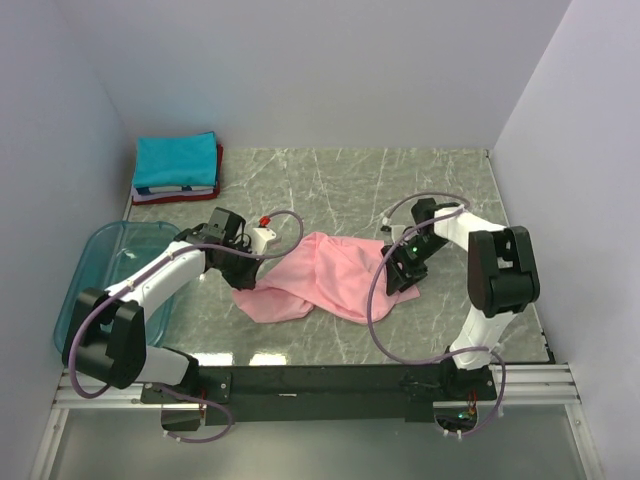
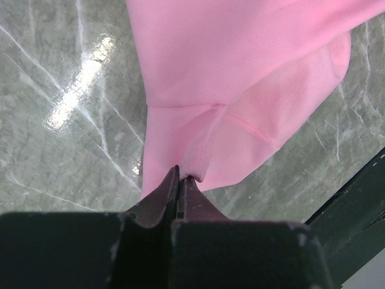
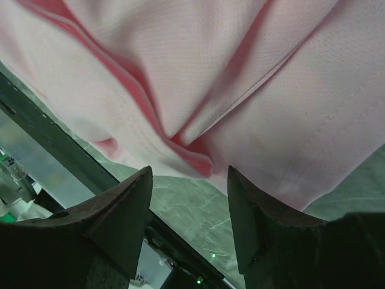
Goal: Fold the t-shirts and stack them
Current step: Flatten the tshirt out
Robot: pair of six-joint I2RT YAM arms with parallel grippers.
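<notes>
The light pink t-shirt's edge tip (image 1: 391,290) (image 3: 204,168) is the part my right gripper will pinch next, opposite my left gripper, to stretch the crumpled t-shirt for folding.
A light pink t-shirt (image 1: 318,276) lies crumpled in the middle of the marble table. My left gripper (image 1: 244,277) is shut on its left edge; in the left wrist view the cloth (image 2: 240,78) is pinched at the tips of the gripper (image 2: 180,176). My right gripper (image 1: 398,278) is open at the shirt's right edge; in the right wrist view the pink folds (image 3: 198,78) lie just beyond the gripper (image 3: 189,174), nothing between the fingers. A folded teal t-shirt (image 1: 176,159) tops a stack with red and white edges (image 1: 180,192) at the back left.
A translucent blue plastic bin (image 1: 95,270) stands at the left under the left arm. White walls close in the table on three sides. The black rail (image 1: 330,380) runs along the near edge.
</notes>
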